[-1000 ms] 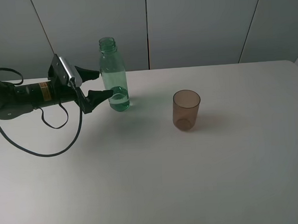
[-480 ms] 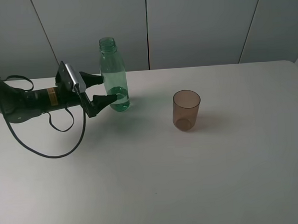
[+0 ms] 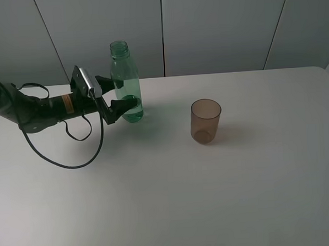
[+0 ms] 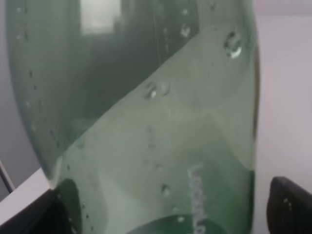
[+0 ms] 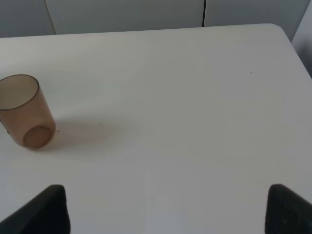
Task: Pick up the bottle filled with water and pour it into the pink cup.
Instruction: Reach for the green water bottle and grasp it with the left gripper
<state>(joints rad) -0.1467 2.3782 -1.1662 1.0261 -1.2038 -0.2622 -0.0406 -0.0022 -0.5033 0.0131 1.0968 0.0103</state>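
Observation:
It isn't time to close yet: my left gripper's fingers stop short of the lower body's far edge (image 3: 140, 100). My left gripper should first move farther forward, then close on the green bottle (image 3: 125, 83).
The green transparent bottle (image 3: 125, 83) stands upright at the back left of the table, uncapped, with a little water at its bottom. It fills the left wrist view (image 4: 141, 112). My left gripper (image 3: 117, 94) is open, with its fingers on either side of the bottle's lower body; its fingertips (image 4: 287, 202) show at the lower corners of the left wrist view. The pink cup (image 3: 206, 121) stands upright and empty to the right of the bottle; it also shows in the right wrist view (image 5: 24, 111). My right gripper (image 5: 165, 207) is open, apart from the cup, and out of the exterior view.
The white table (image 3: 212, 186) has its right edge near the right wrist view's corner (image 5: 297, 44). A black cable (image 3: 72, 155) loops from the left arm onto the table. Grey wall panels (image 3: 220, 26) stand behind.
My left gripper has moved right toward the bottle, until its open fingers stand on either side of the bottle's lower body. The bottle and cup have not moved.

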